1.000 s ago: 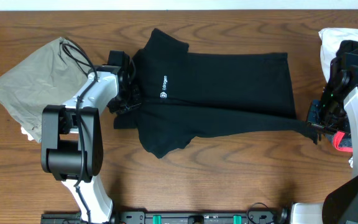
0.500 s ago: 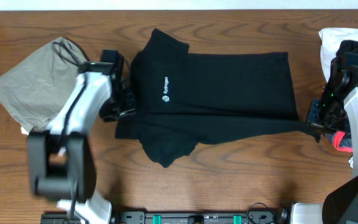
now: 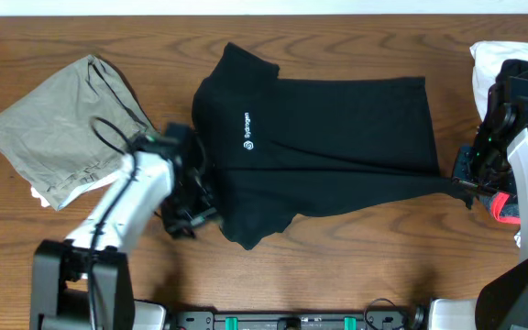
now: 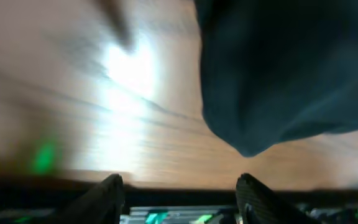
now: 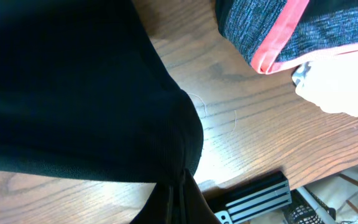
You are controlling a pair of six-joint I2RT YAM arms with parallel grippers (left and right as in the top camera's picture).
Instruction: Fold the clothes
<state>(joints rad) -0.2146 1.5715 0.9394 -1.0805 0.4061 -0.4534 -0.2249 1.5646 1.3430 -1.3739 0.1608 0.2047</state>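
Observation:
My left gripper will next grip the black shirt's near edge at the sleeve, opposite my right gripper's corner, so that the shirt can be folded over.
The black shirt (image 3: 328, 128) of the clothes lies spread across the middle of the table, its small white logo (image 3: 244, 128) facing up. My left gripper (image 3: 186, 220) hovers open just left of the shirt's near sleeve (image 3: 250, 220) and holds nothing. In the blurred left wrist view the left gripper (image 4: 180, 190) has bare wood between its fingers, with the black shirt (image 4: 291, 68) up to the right. My right gripper (image 3: 466, 188) is shut on the shirt's right lower corner. In the right wrist view the right gripper (image 5: 180, 186) pinches the bunched black shirt (image 5: 73, 93).
An olive-grey garment (image 3: 62, 128) lies at the far left. A white garment (image 3: 489, 60) is piled at the right edge, and a black garment with a pink-red band (image 5: 291, 31) lies beside another white garment (image 5: 340, 87). The table's front edge is fairly close to my left gripper.
My left gripper has opened, let go of the shirt's left edge and swung toward the table's front. The sleeve has settled flat. The right gripper has not moved.

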